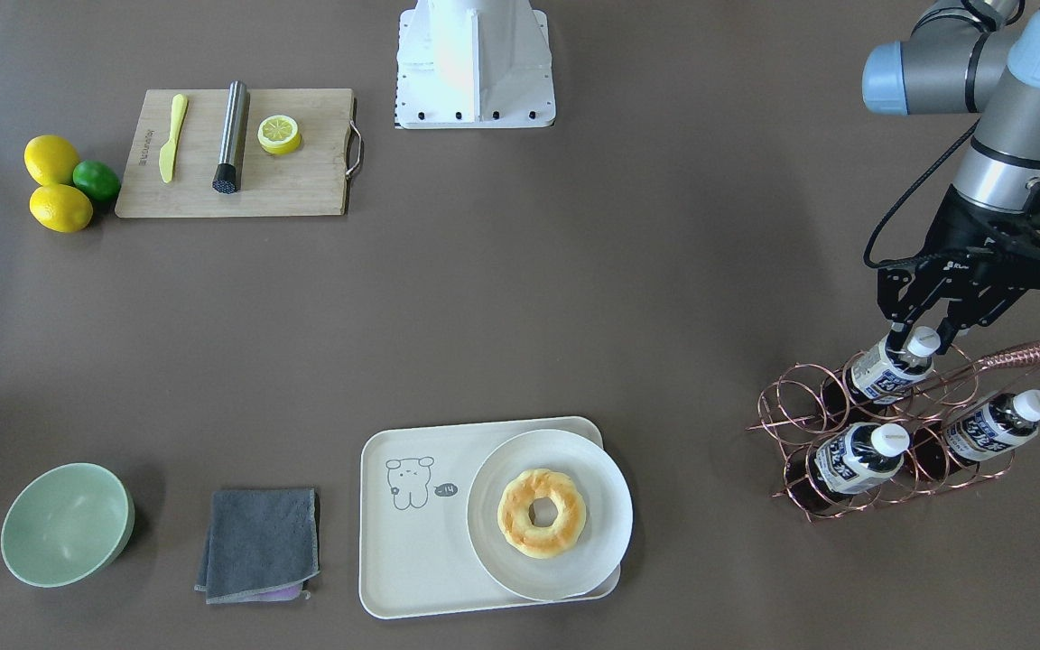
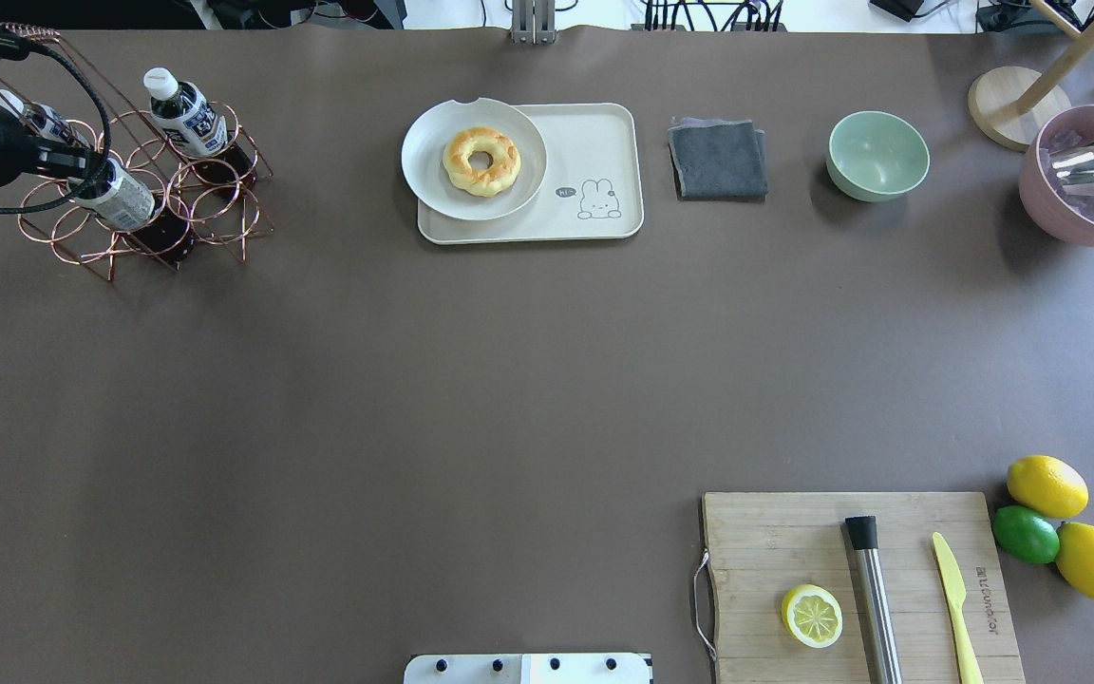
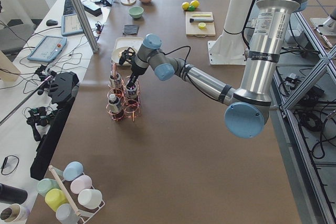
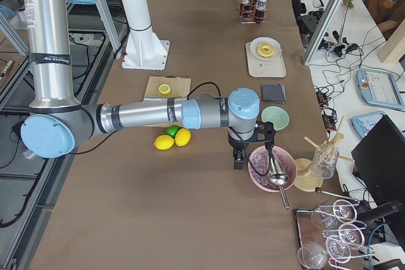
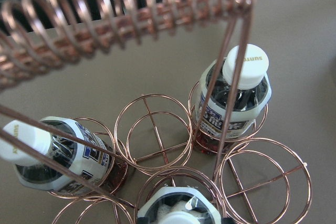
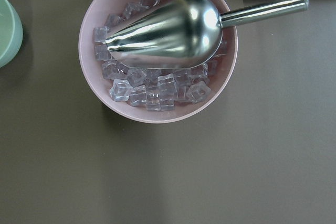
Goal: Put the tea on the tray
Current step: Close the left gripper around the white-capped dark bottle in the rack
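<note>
I will grab the tea bottle by its white cap (image 1: 923, 342) (image 5: 179, 218) with my left gripper. Copper wire rings go around the bottle's body, and the cap is above them.
Three tea bottles stand tilted in a copper wire rack (image 1: 800, 424). My left gripper (image 1: 924, 336) is closing, its fingers on either side of the white cap of the rack's nearest-to-robot tea bottle (image 1: 886, 372). That bottle shows at the bottom edge of the left wrist view (image 5: 178, 211), with the other two bottles (image 5: 236, 98) (image 5: 47, 153) beyond it. The cream tray (image 1: 412, 551) with the rabbit drawing lies at the table's near side (image 2: 604, 128) and carries a white plate (image 1: 606, 506) with a doughnut. My right gripper (image 4: 237, 156) hangs over a pink bowl of ice (image 6: 157, 51); I cannot tell if it is open or shut.
A grey cloth (image 1: 258, 542) and a green bowl (image 1: 64, 524) lie beside the tray. A wooden cutting board (image 1: 303, 181) holds a knife, a steel muddler and a lemon half. Lemons and a lime (image 1: 96, 179) sit next to it. A steel scoop (image 6: 168, 24) rests in the ice.
</note>
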